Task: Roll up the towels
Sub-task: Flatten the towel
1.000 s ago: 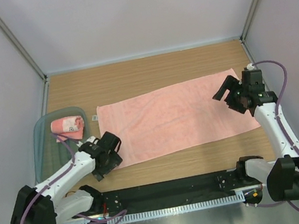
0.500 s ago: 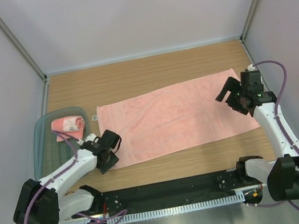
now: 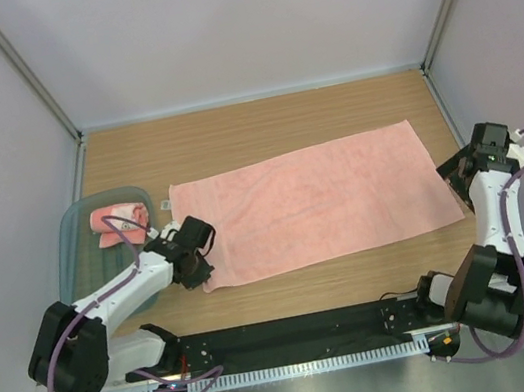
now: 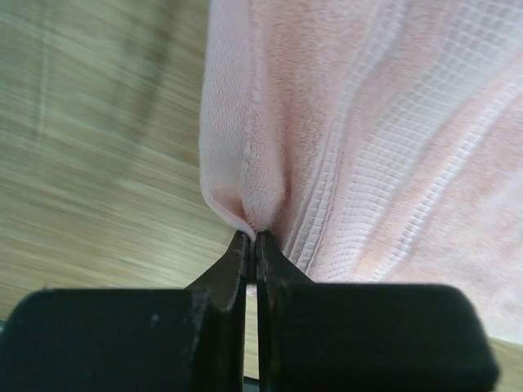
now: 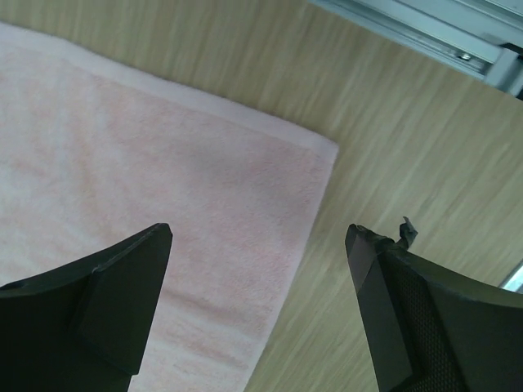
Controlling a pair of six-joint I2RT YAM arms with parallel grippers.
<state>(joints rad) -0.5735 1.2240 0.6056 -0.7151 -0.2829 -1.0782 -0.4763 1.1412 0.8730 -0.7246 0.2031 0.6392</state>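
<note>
My right gripper grabs the towel's free near corner [image 3: 460,217] next, opposite my left gripper, to fold the towel's near edge over for rolling.
A salmon-pink towel [image 3: 314,202] lies spread flat across the wooden table. My left gripper [image 3: 197,268] is at its near left corner. In the left wrist view that gripper [image 4: 253,235] is shut on a pinched fold of the towel's edge [image 4: 245,204]. At the towel's right end my right gripper [image 3: 455,172] hovers open. Its jaws [image 5: 257,245] straddle the towel's corner [image 5: 270,180] with nothing between them. A second towel [image 3: 119,221] lies rolled in the grey-green tray [image 3: 75,259] at the left.
A small white tag [image 3: 164,206] lies on the table beside the tray. The black and metal base rail [image 3: 297,337] runs along the near edge. Walls close in the table on three sides, and a metal frame bar [image 5: 425,33] shows past the towel's right end.
My left gripper has shut on the towel's near left corner. The right arm swung right, off the towel to its right end, and its jaws opened a little wider.
</note>
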